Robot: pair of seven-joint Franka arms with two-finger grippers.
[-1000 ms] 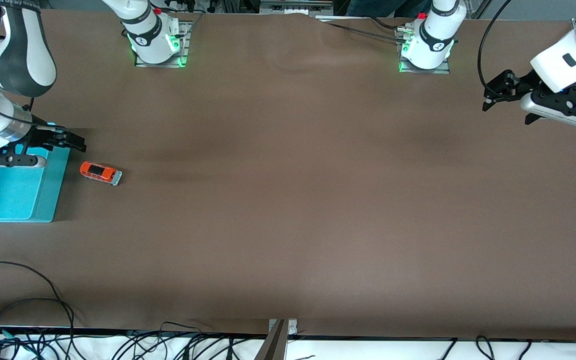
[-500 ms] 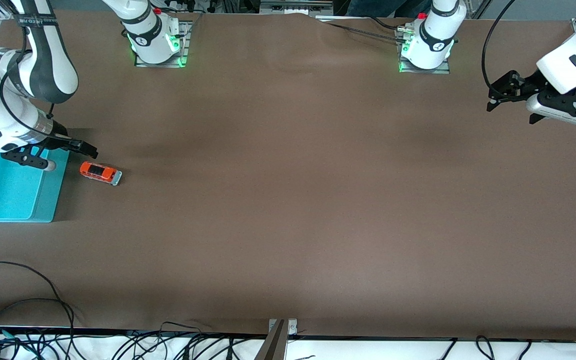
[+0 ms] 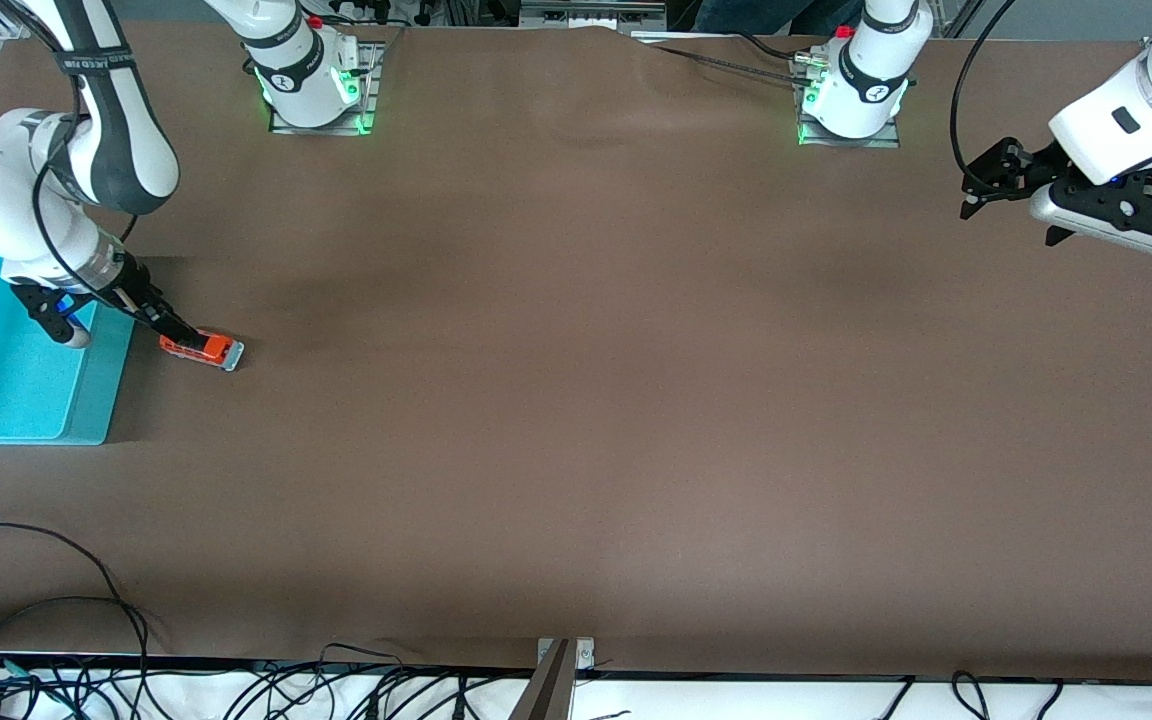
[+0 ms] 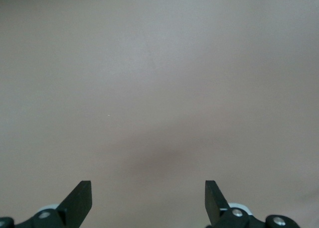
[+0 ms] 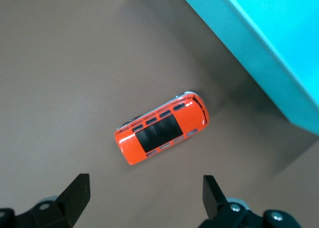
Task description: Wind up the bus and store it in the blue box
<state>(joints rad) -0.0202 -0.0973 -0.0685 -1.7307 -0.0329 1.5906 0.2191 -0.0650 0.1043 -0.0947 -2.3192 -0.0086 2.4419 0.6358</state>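
Note:
The right gripper grabs the bus by its long windowed sides next, to store the orange bus in the blue box (image 3: 16,385) (image 5: 279,49).
The small orange-red bus (image 3: 204,349) stands on its wheels on the brown table, beside the blue box (image 3: 16,385) at the right arm's end. In the right wrist view the bus (image 5: 162,134) lies a little ahead of my open fingers, with the box's wall (image 5: 269,58) next to it. My right gripper (image 3: 176,330) is open and empty, low over the bus's box-side end. My left gripper (image 3: 976,185) is open and empty, waiting in the air over the left arm's end of the table; its wrist view shows only bare table.
The brown table cloth (image 3: 576,400) spreads wide between the two arms. Cables (image 3: 56,600) lie along the table edge nearest the front camera. A metal bracket (image 3: 556,670) sits at the middle of that edge.
My right gripper has moved from over the box's rim down toward the bus. The left gripper has shifted slightly. The bus has not moved.

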